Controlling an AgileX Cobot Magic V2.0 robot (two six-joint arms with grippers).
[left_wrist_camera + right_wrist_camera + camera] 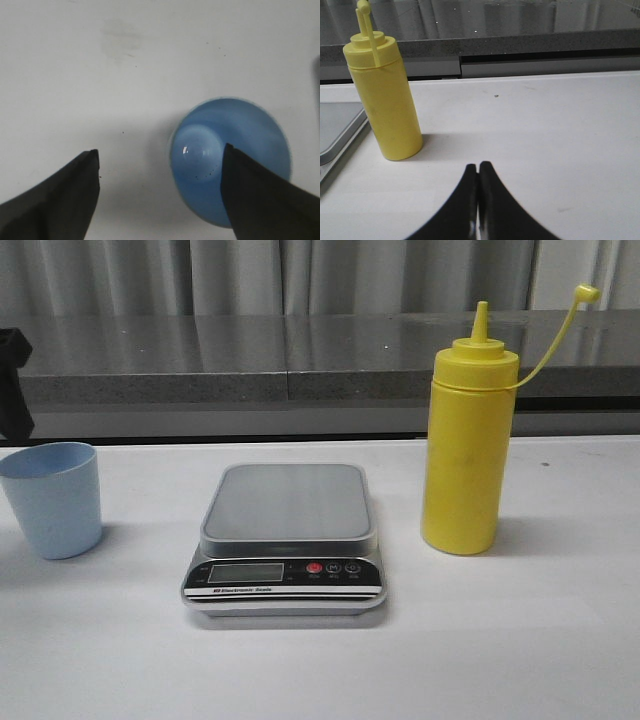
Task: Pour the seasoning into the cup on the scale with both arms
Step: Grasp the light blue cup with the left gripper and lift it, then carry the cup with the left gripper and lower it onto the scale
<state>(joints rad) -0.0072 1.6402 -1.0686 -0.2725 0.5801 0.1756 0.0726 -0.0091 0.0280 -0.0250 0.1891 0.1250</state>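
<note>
My left gripper's fingers stop above the cup's near rim, so closing now would miss the cup. The left gripper lowers, and only then closes on the cup.
The pale blue cup (52, 498) stands upright on the table at the far left, off the scale (288, 502), whose grey platform is bare. The yellow seasoning bottle (468, 450) stands upright right of the scale, its cap hanging off on its tether. My left gripper (160, 156) is open above the cup (250, 130), looking down into it; one finger (260, 200) overlaps the cup's rim, and the cup sits off to that side of the gap. My right gripper (479, 168) is shut with nothing in it, low over the table, some way from the bottle (382, 100).
A dark grey counter ledge (300, 355) runs along the back of the white table (520, 640). A black part of the left arm (12, 380) shows at the front view's left edge. A corner of the scale (335, 131) shows beside the bottle in the right wrist view.
</note>
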